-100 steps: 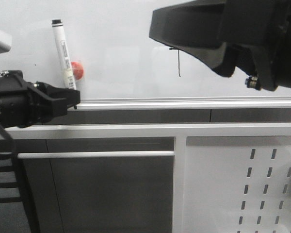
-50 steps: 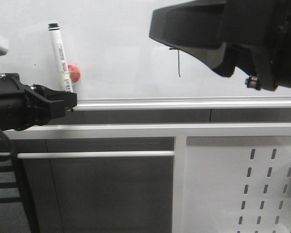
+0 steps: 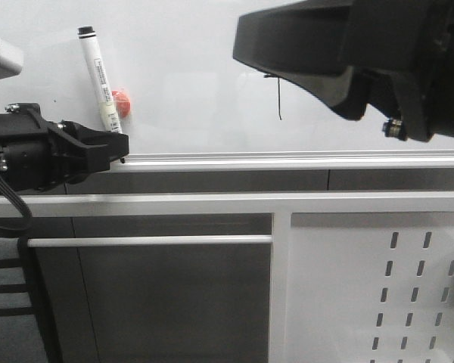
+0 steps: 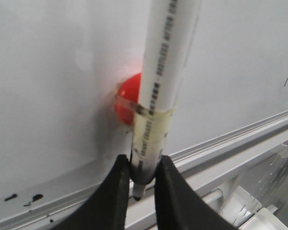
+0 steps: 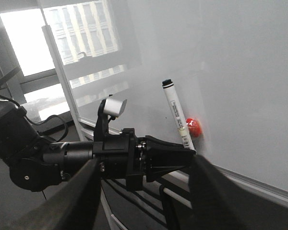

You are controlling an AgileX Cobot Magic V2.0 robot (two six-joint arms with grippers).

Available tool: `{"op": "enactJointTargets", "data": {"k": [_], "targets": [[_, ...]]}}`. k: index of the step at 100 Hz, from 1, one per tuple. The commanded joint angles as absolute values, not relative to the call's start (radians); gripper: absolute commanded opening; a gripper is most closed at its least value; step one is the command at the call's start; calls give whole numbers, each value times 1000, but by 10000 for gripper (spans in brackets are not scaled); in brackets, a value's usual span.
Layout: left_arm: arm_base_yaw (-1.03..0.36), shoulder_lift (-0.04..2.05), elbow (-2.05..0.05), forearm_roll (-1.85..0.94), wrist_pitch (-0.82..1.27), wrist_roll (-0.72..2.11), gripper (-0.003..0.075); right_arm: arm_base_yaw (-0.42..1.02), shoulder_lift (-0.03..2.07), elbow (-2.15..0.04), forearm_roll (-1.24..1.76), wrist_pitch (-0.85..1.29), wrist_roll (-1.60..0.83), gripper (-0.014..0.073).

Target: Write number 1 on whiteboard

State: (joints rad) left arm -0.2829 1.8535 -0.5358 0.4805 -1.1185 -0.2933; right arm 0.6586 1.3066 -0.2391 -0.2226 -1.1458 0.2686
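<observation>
The marker's tip point(image 3: 122, 159) is over the silver bar point(image 3: 159, 160) and the white marker would stand there, so it is time for my left gripper to open now.
The whiteboard point(image 3: 197, 68) fills the upper part of the front view. On it the number 1 point(image 3: 279, 98) is a thin black upright stroke, half hidden at its top by my right arm point(image 3: 363, 53). My left gripper point(image 3: 117, 147) is shut on the lower end of a white marker point(image 3: 100, 79), which stands nearly upright against the board beside a red magnet point(image 3: 121, 102). In the left wrist view the fingers point(image 4: 116, 191) pinch the marker point(image 4: 163, 72) just above its tip. My right gripper point(image 5: 144, 201) hangs open and holds nothing.
A silver rail point(image 3: 287, 160) runs along the board's lower edge. Below it are a grey frame, a white bar point(image 3: 151, 240) and a white panel with slot holes point(image 3: 408, 287). Small black specks point(image 4: 24, 197) mark the board near the rail.
My left gripper dipped slightly down and left with the marker, then came back up and a little right. The right arm has not moved.
</observation>
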Motion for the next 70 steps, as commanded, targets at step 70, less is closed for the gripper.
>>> {"op": "enactJointTargets", "data": {"k": [70], "targets": [[-285, 1817, -558, 475, -1189, -301, -20, 653, 1282, -257, -218, -1325, 260, 370]]}}
